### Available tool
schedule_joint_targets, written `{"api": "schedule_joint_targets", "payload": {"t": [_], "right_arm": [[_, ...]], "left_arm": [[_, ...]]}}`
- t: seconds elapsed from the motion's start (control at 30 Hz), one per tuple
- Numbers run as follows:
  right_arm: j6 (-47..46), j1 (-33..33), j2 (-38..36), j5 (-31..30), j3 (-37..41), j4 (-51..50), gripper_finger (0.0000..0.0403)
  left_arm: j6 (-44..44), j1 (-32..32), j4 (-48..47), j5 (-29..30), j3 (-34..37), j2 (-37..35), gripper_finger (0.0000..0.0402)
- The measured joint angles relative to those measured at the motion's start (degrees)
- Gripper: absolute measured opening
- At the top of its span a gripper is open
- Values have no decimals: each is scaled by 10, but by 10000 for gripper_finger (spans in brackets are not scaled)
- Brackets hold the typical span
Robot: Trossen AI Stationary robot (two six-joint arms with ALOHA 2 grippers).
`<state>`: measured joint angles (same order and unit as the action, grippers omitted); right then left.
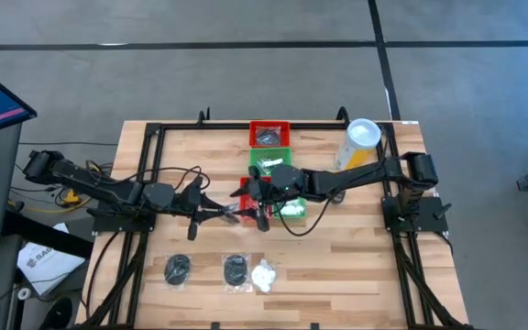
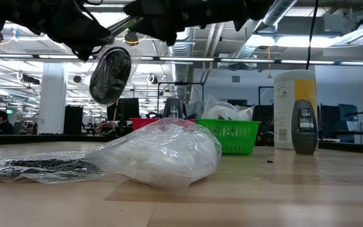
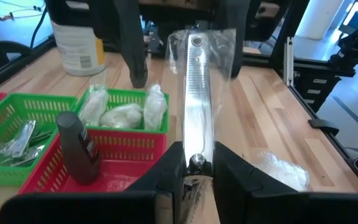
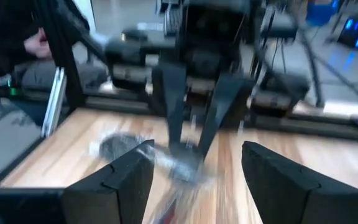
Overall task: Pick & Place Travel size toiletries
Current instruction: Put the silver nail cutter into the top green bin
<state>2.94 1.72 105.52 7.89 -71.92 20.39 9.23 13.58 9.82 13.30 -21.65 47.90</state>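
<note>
My right gripper should next sort the packet into a tray [image 1: 269, 133], so it needs to grab the packet by its free plastic end [image 1: 232, 207].
My left gripper [image 1: 220, 214] [image 3: 196, 167] is shut on a clear packet with the silver nail cutter [image 3: 195, 81], held in the air over the table's middle. My right gripper [image 1: 251, 202] [image 4: 197, 180] is open and faces the left one. Its fingers stand on either side of the packet's free end [image 4: 178, 165]; I see no touch. Near the table's near edge lie two dark-disc packets [image 1: 178, 269] [image 1: 236, 270] and a white puffy packet [image 1: 264, 275] [image 2: 162, 151], all flat on the wood. My left gripper pinches the silver nail cutter's packet by one edge [image 3: 196, 155] between its two fingers. The fingers come roughly level from the table's left. The silver nail cutter's packet is lifted clear, shows its broad face to the wrist camera and sticks out beyond the fingertips toward the right gripper.
Red tray [image 1: 269, 135] and green tray [image 1: 271, 163] sit toward the far edge; another red tray [image 3: 114, 163] and green tray [image 1: 293, 209] with white lumps are under the right arm. A yellow canister [image 1: 360, 142] and a small dark bottle [image 3: 79, 146] stand nearby.
</note>
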Motion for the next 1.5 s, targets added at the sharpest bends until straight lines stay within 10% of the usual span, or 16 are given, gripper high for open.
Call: {"api": "schedule_joint_targets", "payload": {"t": [0.4,0.73,1.5], "right_arm": [[-15,1,18,0,-1,34,206],[-9,0,18,15,-1,34,35],[-16,-8,15,63,-1,22,37]], "left_arm": [[-4,0,7,0,0,0,54],[1,0,6,2,0,0,54],[-3,0,2,0,0,0,110]]}}
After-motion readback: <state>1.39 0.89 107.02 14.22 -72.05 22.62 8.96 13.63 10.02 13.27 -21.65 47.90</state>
